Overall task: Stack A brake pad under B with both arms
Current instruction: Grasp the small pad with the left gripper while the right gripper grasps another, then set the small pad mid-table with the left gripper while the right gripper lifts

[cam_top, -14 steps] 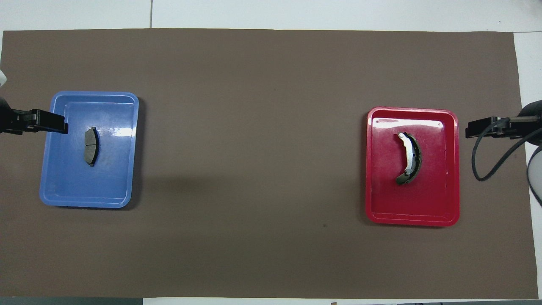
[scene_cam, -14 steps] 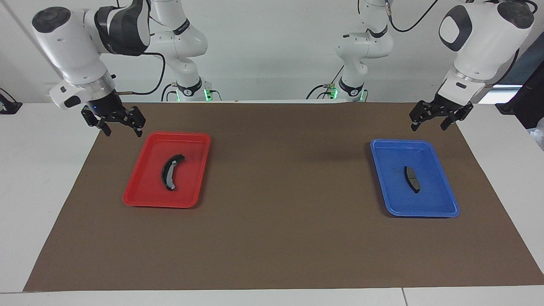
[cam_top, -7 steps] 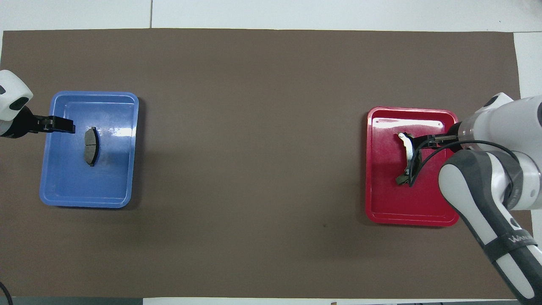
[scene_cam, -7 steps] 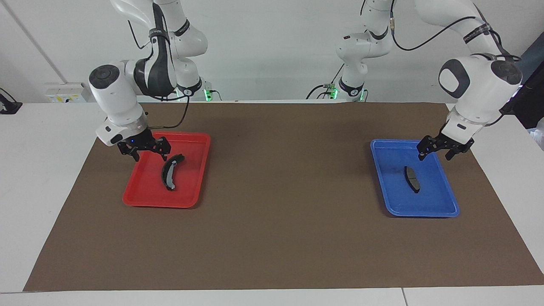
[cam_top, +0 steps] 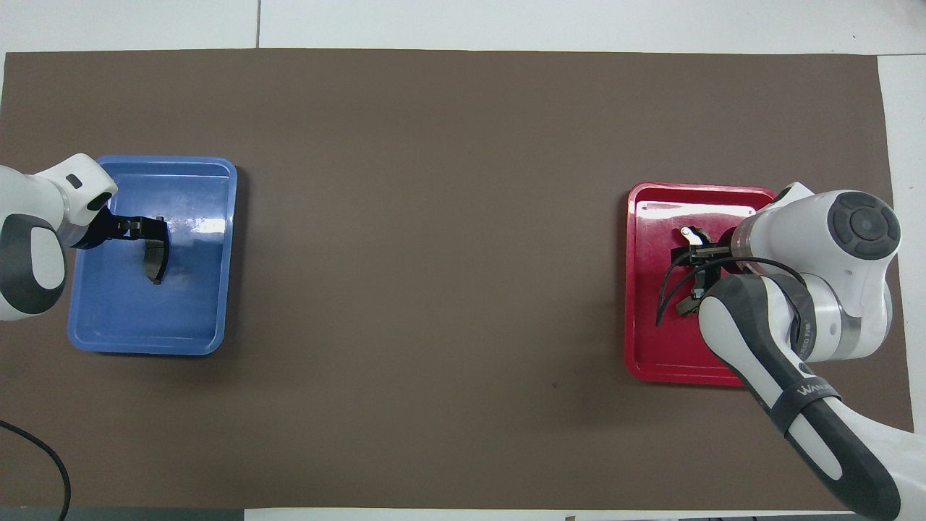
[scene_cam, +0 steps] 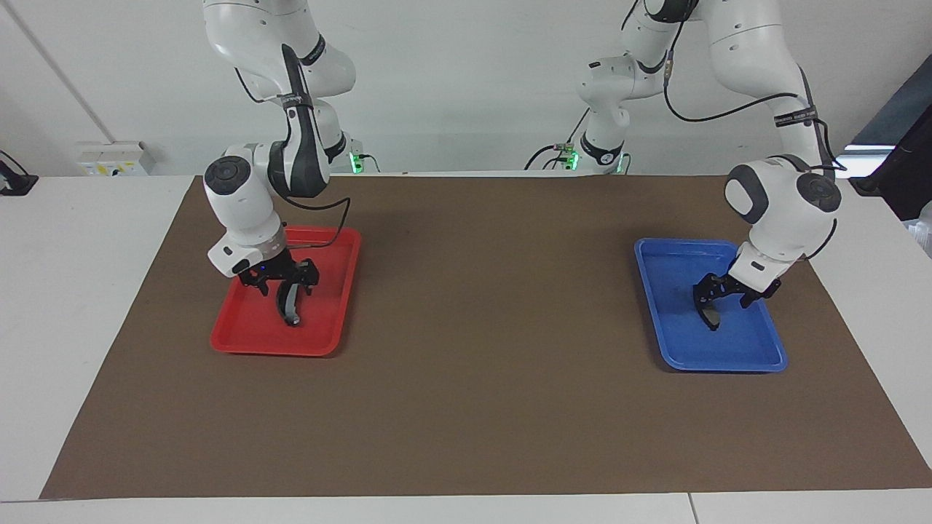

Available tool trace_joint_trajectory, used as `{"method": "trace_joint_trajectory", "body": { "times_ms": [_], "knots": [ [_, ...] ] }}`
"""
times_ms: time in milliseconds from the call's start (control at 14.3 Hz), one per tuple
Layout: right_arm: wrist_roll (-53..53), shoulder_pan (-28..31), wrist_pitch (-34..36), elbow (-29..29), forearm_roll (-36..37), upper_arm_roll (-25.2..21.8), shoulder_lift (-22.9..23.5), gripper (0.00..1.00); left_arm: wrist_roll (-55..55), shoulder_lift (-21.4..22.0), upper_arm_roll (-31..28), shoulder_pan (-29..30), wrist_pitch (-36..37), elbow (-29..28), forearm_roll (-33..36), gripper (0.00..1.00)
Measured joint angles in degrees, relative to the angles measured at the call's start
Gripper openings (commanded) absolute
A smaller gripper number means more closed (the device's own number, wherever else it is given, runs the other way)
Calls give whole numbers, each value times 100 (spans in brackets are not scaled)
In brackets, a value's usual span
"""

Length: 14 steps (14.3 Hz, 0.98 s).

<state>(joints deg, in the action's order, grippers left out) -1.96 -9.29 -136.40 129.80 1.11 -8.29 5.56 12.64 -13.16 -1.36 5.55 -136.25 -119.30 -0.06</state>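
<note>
My left gripper grabs the A brake pad by its middle (cam_top: 156,252) next, to stack the pad under B with its ends free.
The short dark grey A brake pad (scene_cam: 711,315) lies in the blue tray (scene_cam: 728,360) at the left arm's end of the table. My left gripper (scene_cam: 724,293) is low over it, open, fingers on either side of the pad's end farther from the robots. The overhead view shows the pad (cam_top: 155,262) under the left gripper (cam_top: 147,229). The long black crescent B (scene_cam: 290,304) lies in the red tray (scene_cam: 233,342). My right gripper (scene_cam: 285,280) is open and low over its middle. In the overhead view the right gripper (cam_top: 696,253) hides most of B (cam_top: 689,234).
Both trays rest on a brown mat (scene_cam: 480,327) that covers the white table. The blue tray (cam_top: 145,344) and the red tray (cam_top: 723,189) stand far apart, with bare mat between them. The right arm's cable hangs near the red tray.
Both arms have come down. Each open gripper now sits low over its brake piece. The pieces have not moved.
</note>
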Motion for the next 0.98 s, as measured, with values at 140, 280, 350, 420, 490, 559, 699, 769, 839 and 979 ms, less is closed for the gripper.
{"method": "trace_joint_trajectory", "body": {
  "times_ms": [140, 280, 350, 420, 490, 559, 699, 769, 839, 979],
  "knots": [
    [0, 31, -89, 19, 0, -4, 130, 89, 0, 1, 0, 0, -237, -247, -1, 75],
    [0, 57, -177, 24, 0, -4, 244, 82, -1, 9, 0, 0, -262, -375, -1, 60],
    [0, 61, -193, 24, 0, -4, 271, 75, -4, 24, 0, 0, -262, -424, -1, 54],
    [0, 60, -193, 24, 0, -4, 277, 61, -5, 41, 1, 0, -262, -464, -7, 49],
    [14, 60, -193, 23, 0, -4, 277, 51, -12, 80, 18, -1, -253, -484, -18, 43],
    [41, 61, -193, 23, 0, -4, 277, 36, -17, 114, 23, -1, -240, -509, -17, 27],
    [80, 66, -193, 23, 0, -5, 276, 11, -20, 149, 22, -1, -217, -543, -17, 4],
    [81, 67, -192, 23, 0, -5, 273, 5, -20, 178, 19, 0, -133, -544, -17, 2],
    [81, 70, -192, 23, 0, -5, 273, 4, -20, 210, 13, 0, -40, -542, -17, 1],
    [82, 85, -178, 15, 0, -5, 273, 3, -20, 317, 19, -3, 113, -477, -17, 1]
  ]
}}
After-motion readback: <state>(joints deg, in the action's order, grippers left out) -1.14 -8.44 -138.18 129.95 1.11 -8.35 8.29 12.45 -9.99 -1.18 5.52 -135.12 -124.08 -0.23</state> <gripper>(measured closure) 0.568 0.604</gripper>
